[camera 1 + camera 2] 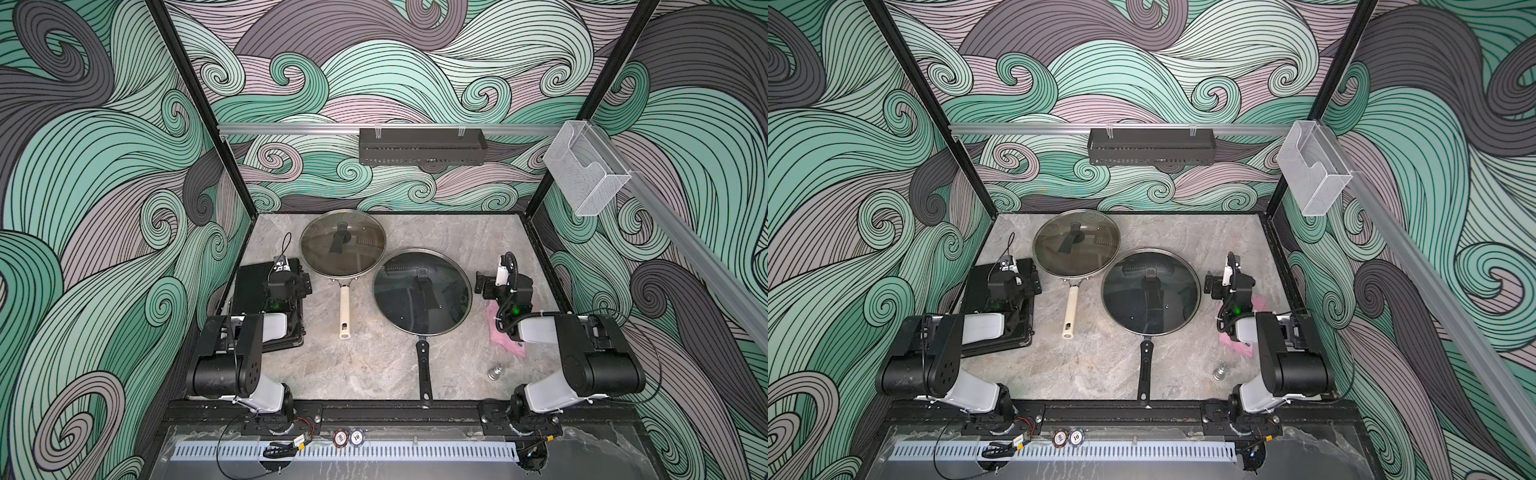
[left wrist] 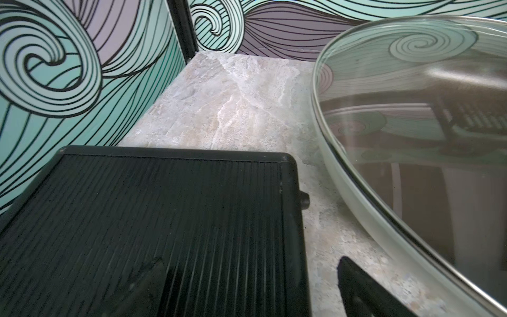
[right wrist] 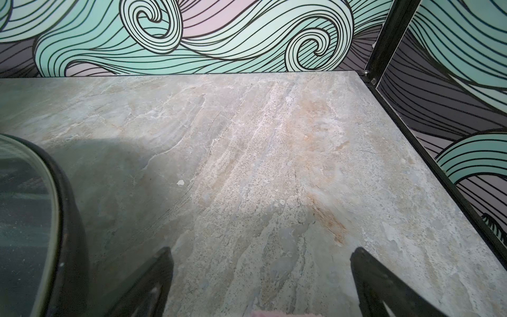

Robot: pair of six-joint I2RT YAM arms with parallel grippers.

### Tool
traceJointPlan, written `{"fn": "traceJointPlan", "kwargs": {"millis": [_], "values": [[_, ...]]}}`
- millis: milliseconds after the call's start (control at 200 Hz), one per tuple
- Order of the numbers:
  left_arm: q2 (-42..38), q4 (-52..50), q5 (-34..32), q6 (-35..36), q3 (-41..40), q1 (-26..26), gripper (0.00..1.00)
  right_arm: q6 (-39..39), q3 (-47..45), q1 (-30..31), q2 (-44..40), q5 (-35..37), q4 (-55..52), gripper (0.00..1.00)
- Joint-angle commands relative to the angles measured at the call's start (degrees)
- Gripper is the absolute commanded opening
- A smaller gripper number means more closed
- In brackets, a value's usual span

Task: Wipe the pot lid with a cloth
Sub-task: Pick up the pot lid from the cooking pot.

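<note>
I should next grab the lid on the cream-handled pan by the lid's black handle with my left gripper, so the pot lid's glass stays free to wipe.
Two glass lids sit on pans in both top views. One pot lid (image 1: 343,245) (image 1: 1076,243) covers the cream-handled pan at the back. The other lid (image 1: 422,291) (image 1: 1150,291) covers the black-handled pan nearer me. The pink cloth (image 1: 505,338) (image 1: 1237,345) lies flat right of that pan, mostly under my right arm; a sliver of cloth (image 3: 274,314) shows in the right wrist view. My right gripper (image 1: 503,286) (image 3: 263,288) hovers open beside the nearer lid's rim (image 3: 55,219), beyond the cloth. My left gripper (image 1: 286,286) (image 2: 252,296) is open, next to the far lid (image 2: 411,109).
A black ribbed case (image 1: 266,299) (image 2: 164,219) lies under my left gripper by the left wall. A small metal weight (image 1: 496,372) stands at the front right. On the back wall hangs a black shelf (image 1: 422,145); a white wire-mesh basket (image 1: 582,170) hangs at the right.
</note>
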Motion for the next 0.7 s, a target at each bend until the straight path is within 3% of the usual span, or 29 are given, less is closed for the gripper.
{"fn": "traceJointPlan", "kwargs": {"millis": [0,80,165,220,285,395,565,695], "values": [[-8.27,-12.47,-6.13,-3.52,5.34,0.46,0.99,1.21,2.85,-0.16,-6.37,4.28,-8.86,0.99],[-13.45,-27.45,-9.27,-11.96,12.05,0.7,0.99,3.42,5.97,-0.17,-10.89,7.24,-16.77,0.99],[-17.12,-37.61,-7.51,-21.34,18.81,0.72,0.99,12.47,10.7,-0.95,-15.66,9.57,-27.17,1.0],[-16.92,-37.71,-1.85,-19.42,21.92,0.6,0.99,17.92,14.42,-1.64,-17.1,6.48,-34.07,1.0],[-14.47,-45.2,2.29,-20.55,29.6,-0.75,0.99,20.92,19.41,-1.83,-16.49,0.28,-40.46,1.0],[-5.9,-62.22,-1.68,-15.42,46.7,-6.71,0.99,23.62,27.5,-1.21,-14.0,-7.47,-50.48,1.0],[11.95,-86.02,0.19,-12.59,70.55,-11.94,0.99,24.48,35.44,-0.76,-9.42,-13.14,-61.2,0.99],[20.71,-91.08,0.1,-8.04,78.98,-15.76,0.98,25.52,35.91,-0.65,-8.8,-16.18,-63.9,0.99]]}}
